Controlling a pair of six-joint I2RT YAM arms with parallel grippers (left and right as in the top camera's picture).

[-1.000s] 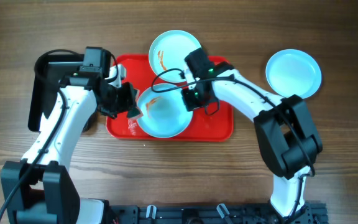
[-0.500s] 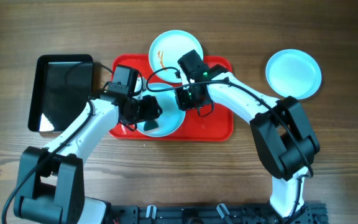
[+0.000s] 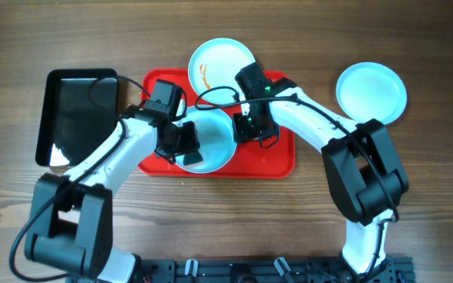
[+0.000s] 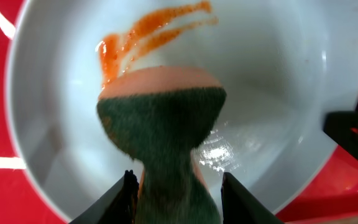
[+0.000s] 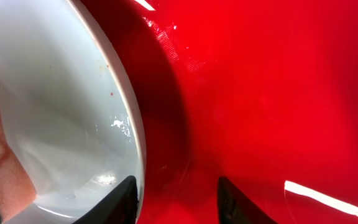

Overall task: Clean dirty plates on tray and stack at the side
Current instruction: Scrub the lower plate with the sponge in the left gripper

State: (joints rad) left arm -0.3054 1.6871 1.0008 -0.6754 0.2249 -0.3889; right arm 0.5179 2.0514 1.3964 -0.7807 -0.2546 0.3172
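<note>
Next, my right gripper pinches the plate's rim opposite my left gripper's sponge, which leaves the plate's smeared side open to clean and stack.
A pale-rimmed plate (image 3: pixel 215 149) lies in the middle of the red tray (image 3: pixel 278 161). In the left wrist view the plate (image 4: pixel 278 93) carries an orange smear (image 4: pixel 148 31) near its far side. My left gripper (image 3: pixel 185 145) is shut on a green and orange sponge (image 4: pixel 163 124), which presses into the plate below the smear. My right gripper (image 3: pixel 246 130) is open at the plate's right rim (image 5: pixel 135 143), its left finger by the rim and bare tray (image 5: pixel 260 93) between the fingers (image 5: pixel 179 199). A second smeared plate (image 3: pixel 222 64) overlaps the tray's back edge. A third plate (image 3: pixel 371 93) sits on the table at the right.
A black glossy tray (image 3: pixel 77 118) lies on the wooden table left of the red tray. Both arms cross over the red tray from either side. Cables hang off the right wrist above the tray.
My left arm swung right from beside the black tray to over the middle plate, bringing the sponge down into it. The right gripper stayed at the plate's right rim, shifting slightly.
</note>
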